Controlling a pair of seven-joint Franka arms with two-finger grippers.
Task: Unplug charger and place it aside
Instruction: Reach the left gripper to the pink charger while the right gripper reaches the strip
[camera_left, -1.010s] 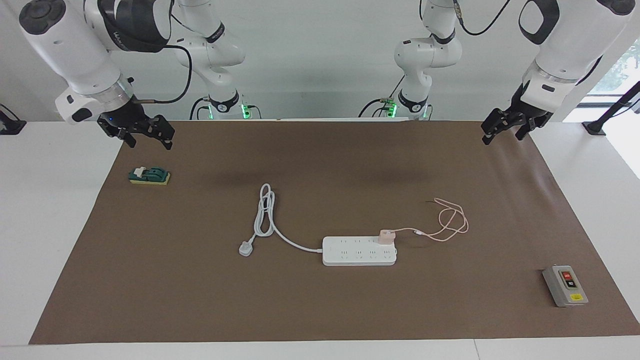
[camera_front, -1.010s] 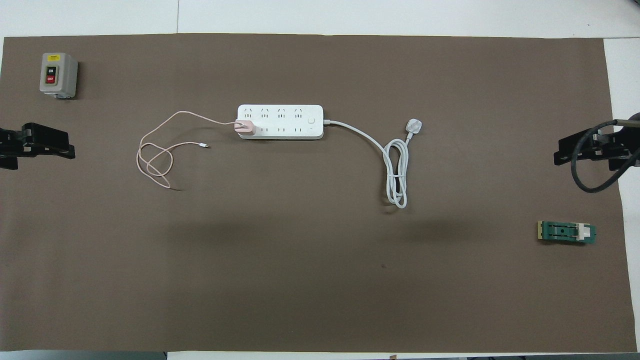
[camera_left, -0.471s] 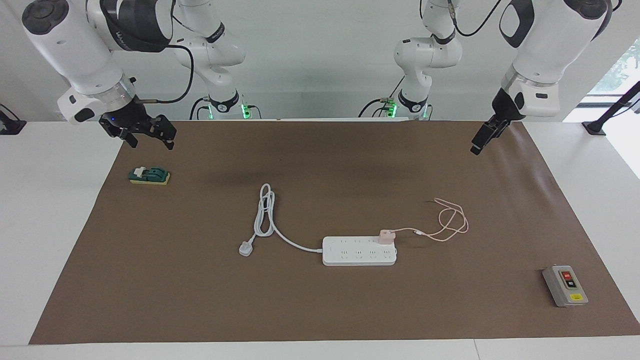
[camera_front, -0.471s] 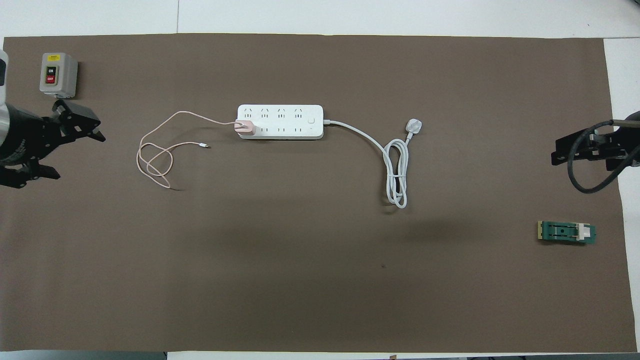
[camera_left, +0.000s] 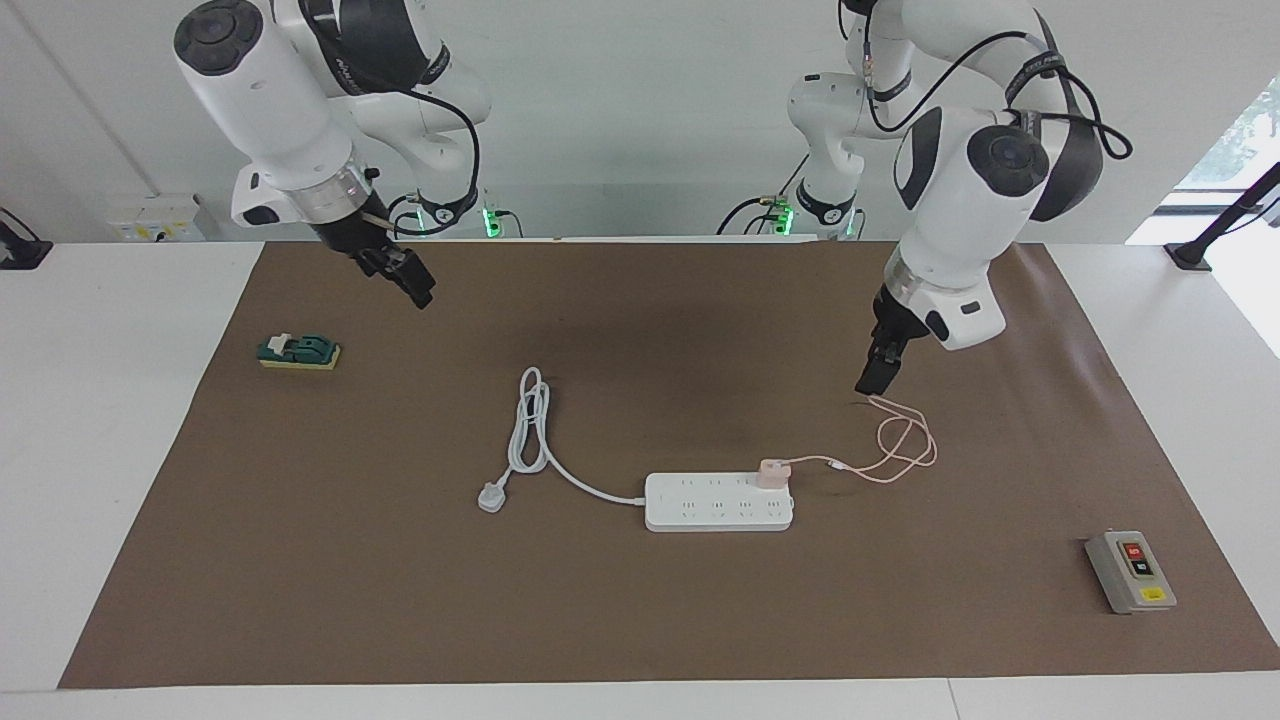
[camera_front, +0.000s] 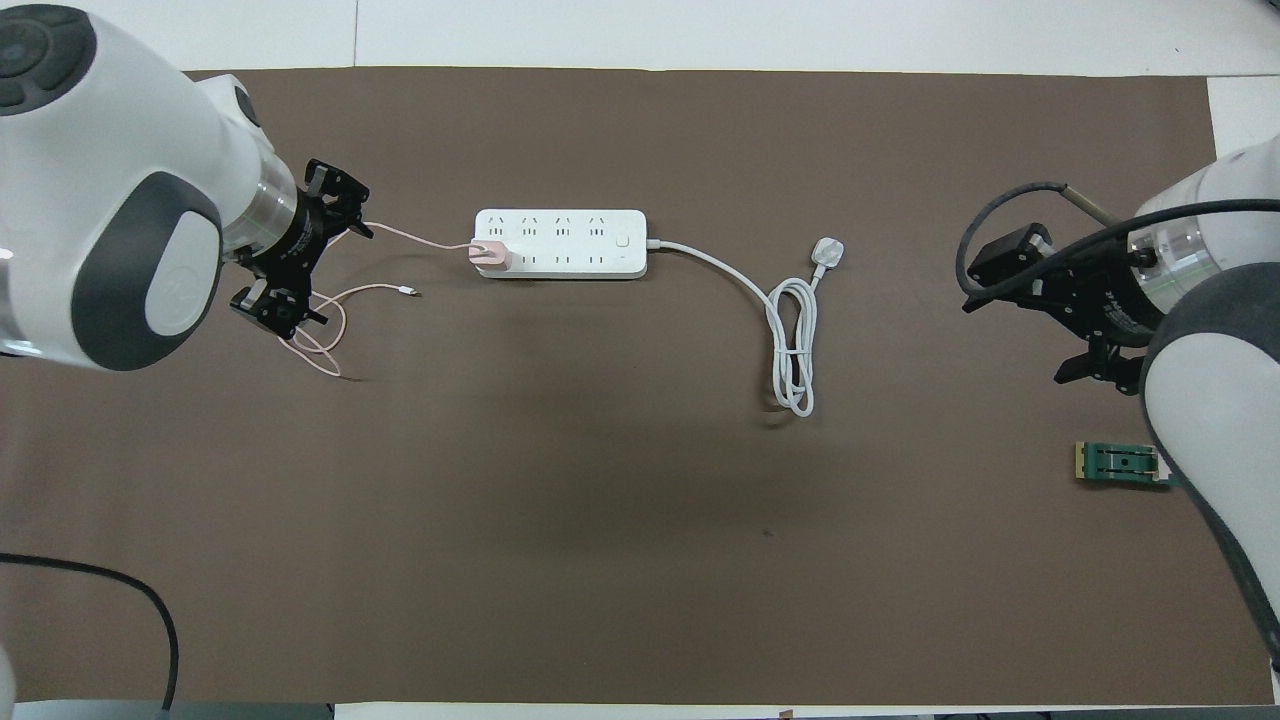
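The left gripper unplugs the charger next by grabbing its blocky plug body (camera_front: 489, 254), since the charger's thin pink cable (camera_front: 415, 238) hangs slack across the mat.
The pale pink charger (camera_left: 772, 473) (camera_front: 489, 255) is plugged into the end socket of the white power strip (camera_left: 718, 504) (camera_front: 560, 243) that lies toward the left arm's end of the table. Its thin pink cable (camera_left: 908, 447) (camera_front: 395, 236) loops on the brown mat beside the strip. My left gripper (camera_left: 872, 378) (camera_front: 305, 250) is open and empty, in the air over the cable loops, apart from the charger. My right gripper (camera_left: 415, 288) (camera_front: 1040, 318) is open and empty, in the air over the mat at the right arm's end.
The strip's thick white cord (camera_left: 530, 425) (camera_front: 795, 350) coils toward the right arm's end and stops at a white three-pin plug (camera_left: 491, 497) (camera_front: 829, 250). A green block (camera_left: 298, 351) (camera_front: 1118, 463) lies under the right arm. A grey switch box (camera_left: 1130, 572) sits at the mat's corner.
Both arms swung in from the table's ends. The left gripper came down over the pink cable loops. The right gripper moved inward over the mat. The charger and strip have not moved.
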